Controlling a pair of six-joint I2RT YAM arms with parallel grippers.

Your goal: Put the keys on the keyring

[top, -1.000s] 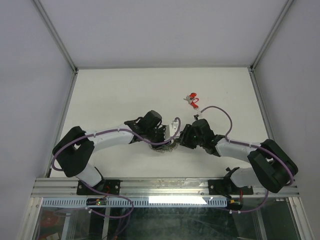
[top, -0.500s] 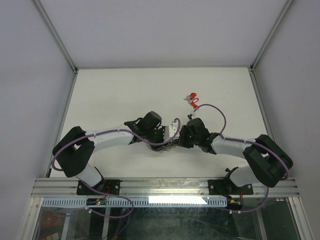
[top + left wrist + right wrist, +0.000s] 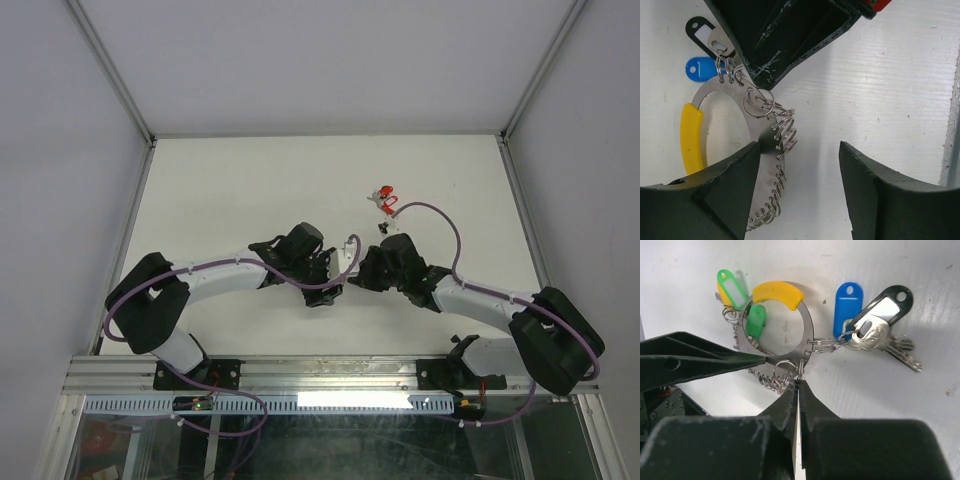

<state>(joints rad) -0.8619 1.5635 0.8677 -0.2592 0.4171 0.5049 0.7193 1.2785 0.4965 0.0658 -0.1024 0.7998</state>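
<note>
I should next grab the keyring's metal band [image 3: 776,361] with my left gripper, opposite the yellow arc [image 3: 777,292], so the split rings stay free for the keys.
The keyring [image 3: 807,335] hangs lifted off the table, a metal band with a yellow arc [image 3: 777,292] and a row of small split rings. Green tags [image 3: 729,287] hang at its left. A blue tag [image 3: 847,302] and a black tag with keys [image 3: 890,345] hang at its right. My right gripper [image 3: 799,382] is shut on one small split ring at the band's near edge. My left gripper [image 3: 799,150] is open, its left finger [image 3: 725,190] lying over the band [image 3: 762,130]. Red-tagged keys [image 3: 382,197] lie loose farther back.
The two grippers meet nose to nose at the table's near middle [image 3: 343,275]. The right arm's purple cable [image 3: 440,215] loops over the table near the red-tagged keys. The white table [image 3: 250,190] ends in metal frame rails on both sides.
My right gripper has shut on a small split ring of the keyring. My left gripper has opened wider. Both arms stay close together at the keyring.
</note>
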